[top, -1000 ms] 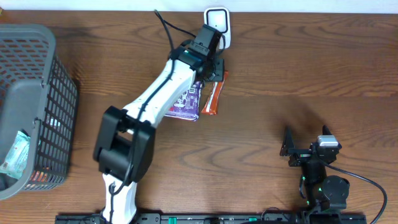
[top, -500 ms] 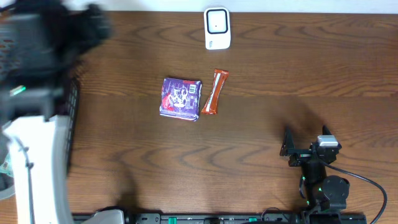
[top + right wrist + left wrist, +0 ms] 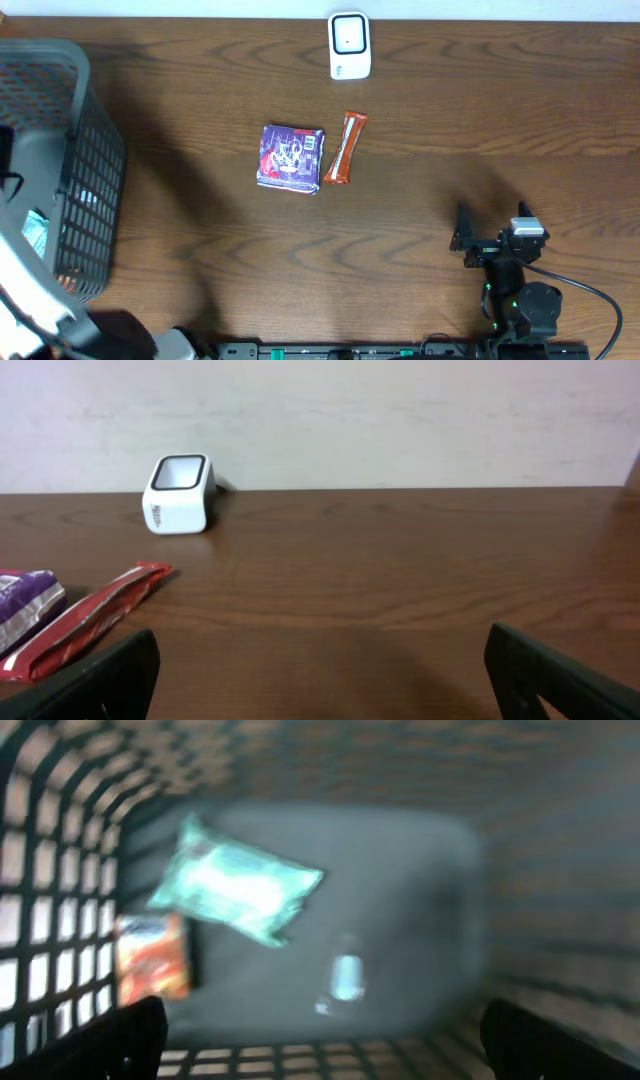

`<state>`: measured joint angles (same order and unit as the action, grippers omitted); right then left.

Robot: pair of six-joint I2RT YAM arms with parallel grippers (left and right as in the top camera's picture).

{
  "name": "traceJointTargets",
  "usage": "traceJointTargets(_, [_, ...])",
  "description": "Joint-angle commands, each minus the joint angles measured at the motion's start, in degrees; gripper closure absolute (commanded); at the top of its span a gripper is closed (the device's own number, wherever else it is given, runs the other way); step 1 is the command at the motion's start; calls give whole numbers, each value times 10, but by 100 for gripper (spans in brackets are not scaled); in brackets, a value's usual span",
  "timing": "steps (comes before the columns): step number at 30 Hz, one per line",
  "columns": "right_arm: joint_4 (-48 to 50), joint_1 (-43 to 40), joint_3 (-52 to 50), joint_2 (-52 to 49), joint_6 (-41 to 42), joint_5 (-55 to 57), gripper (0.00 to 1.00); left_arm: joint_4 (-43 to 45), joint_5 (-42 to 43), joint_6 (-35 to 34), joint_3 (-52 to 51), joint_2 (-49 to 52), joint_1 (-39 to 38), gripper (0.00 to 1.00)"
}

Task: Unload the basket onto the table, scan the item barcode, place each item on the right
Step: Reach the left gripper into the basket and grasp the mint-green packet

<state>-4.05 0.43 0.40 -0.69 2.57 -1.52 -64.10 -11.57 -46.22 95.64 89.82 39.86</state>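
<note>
The teal packet (image 3: 235, 890) needs to be scanned, so my left gripper next needs to grab its end toward the basket's middle (image 3: 286, 902). The rest then stays uncovered for barcode scanning.
A white barcode scanner (image 3: 349, 45) stands at the far middle of the table, also seen in the right wrist view as the scanner (image 3: 180, 493). A purple packet (image 3: 292, 157) and an orange-red bar (image 3: 345, 148) lie side by side in front of it. My left gripper (image 3: 320, 1050) hangs open over the inside of the dark mesh basket (image 3: 90, 170), nothing between its fingers. Below it lie a teal packet (image 3: 235, 890) and an orange packet (image 3: 150, 955). My right gripper (image 3: 320, 680) rests open and empty near the front right (image 3: 490, 222).
The left arm (image 3: 25, 290) is a blur along the table's left edge beside the basket. The left wrist view is blurred; a small pale spot (image 3: 345, 977) on the basket floor cannot be made out. A pale wall runs behind the table's far edge.
The left arm swung from the scanner area to above the basket at the left, uncovering the purple packet and the bar. Its jaws opened wide. The right arm stayed still.
</note>
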Motion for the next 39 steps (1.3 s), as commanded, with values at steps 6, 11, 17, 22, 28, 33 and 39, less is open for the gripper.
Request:
traceJointTargets(6, [-2, -4, -1, 3, 6, -1, 1, -14, -42, -115, -24, 137, 38, 0])
traceJointTargets(11, [-2, -4, -1, 3, 6, -1, 1, 5, -42, -135, -24, 194, 52, 0])
traceJointTargets(17, [-2, -4, -1, 3, 6, -1, 1, 42, -42, -135, -24, 240, 55, 0])
traceJointTargets(22, [-2, -4, -1, 3, 6, -1, 1, 60, -42, -135, -24, 269, 55, 0])
traceJointTargets(28, [-2, -4, -1, 3, 6, -1, 1, 61, -42, -134, -24, 304, 55, 1])
traceJointTargets(33, [-2, -4, -1, 3, 6, -1, 1, 61, -46, -124, -25, 330, 55, 3])
traceJointTargets(39, [-2, -4, -1, 3, 6, -1, 1, 61, -46, -123, -26, 344, 55, 26])
